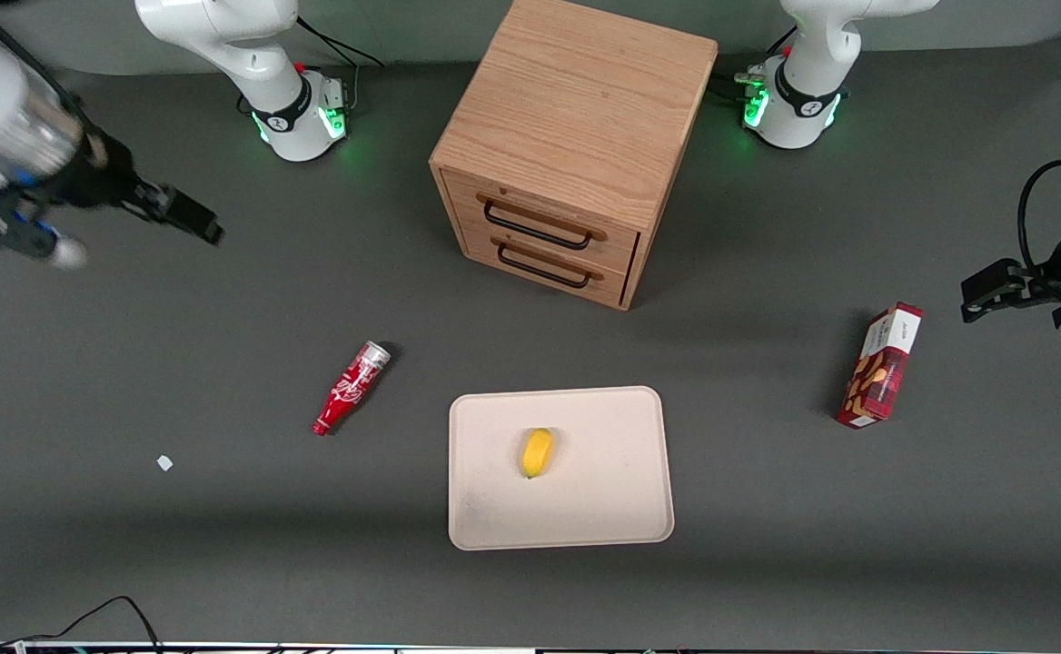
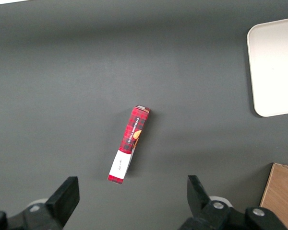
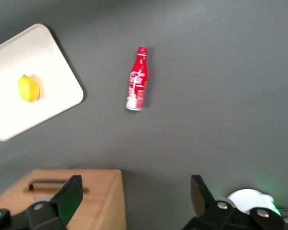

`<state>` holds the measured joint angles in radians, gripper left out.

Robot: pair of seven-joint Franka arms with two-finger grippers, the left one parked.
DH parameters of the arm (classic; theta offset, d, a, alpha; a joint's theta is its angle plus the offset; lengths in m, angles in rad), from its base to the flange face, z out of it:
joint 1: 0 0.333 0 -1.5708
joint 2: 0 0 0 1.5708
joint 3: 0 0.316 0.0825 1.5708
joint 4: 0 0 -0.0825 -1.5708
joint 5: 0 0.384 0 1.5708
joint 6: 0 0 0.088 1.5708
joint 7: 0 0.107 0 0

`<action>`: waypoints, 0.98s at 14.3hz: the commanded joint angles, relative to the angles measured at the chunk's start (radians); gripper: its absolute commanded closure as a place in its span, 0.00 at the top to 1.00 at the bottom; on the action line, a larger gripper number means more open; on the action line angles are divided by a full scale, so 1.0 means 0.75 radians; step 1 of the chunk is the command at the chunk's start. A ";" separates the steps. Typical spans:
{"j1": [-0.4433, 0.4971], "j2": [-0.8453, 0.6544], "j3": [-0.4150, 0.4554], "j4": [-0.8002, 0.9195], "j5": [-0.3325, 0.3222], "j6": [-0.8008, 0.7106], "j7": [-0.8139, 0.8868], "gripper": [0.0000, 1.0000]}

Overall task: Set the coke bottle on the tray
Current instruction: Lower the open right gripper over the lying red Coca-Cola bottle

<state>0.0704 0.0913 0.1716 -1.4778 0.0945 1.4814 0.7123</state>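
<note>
Next, my right gripper takes hold of the coke bottle by its labelled body [image 1: 354,381] to put the bottle on the tray [image 1: 603,509].
The coke bottle [image 1: 350,388] lies on its side on the grey table, silver base toward the drawer cabinet, red cap nearer the front camera. It also shows in the right wrist view [image 3: 138,80]. The beige tray [image 1: 603,509] lies flat beside it, nearer the front camera than the cabinet, with a yellow lemon [image 1: 536,452] on it; the tray [image 3: 53,91] and lemon [image 3: 28,88] show in the right wrist view too. My right gripper [image 1: 190,218] hangs high above the table at the working arm's end, well away from the bottle. Its fingers [image 3: 69,196] stand wide apart and hold nothing.
A wooden two-drawer cabinet [image 1: 567,145] stands at the table's middle, farther from the front camera than the tray. A red-and-white snack box [image 1: 880,366] lies on its side toward the parked arm's end. A small white scrap [image 1: 164,463] lies on the table near the bottle.
</note>
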 commanded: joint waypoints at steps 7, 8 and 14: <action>0.027 0.453 0.076 -0.293 -0.097 0.658 0.467 1.00; 0.033 0.492 0.076 -0.326 -0.112 0.738 0.494 1.00; 0.029 0.582 0.062 -0.551 -0.234 1.104 0.527 1.00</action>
<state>0.0921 0.5347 0.2238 -1.8351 -0.0498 2.2426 1.0695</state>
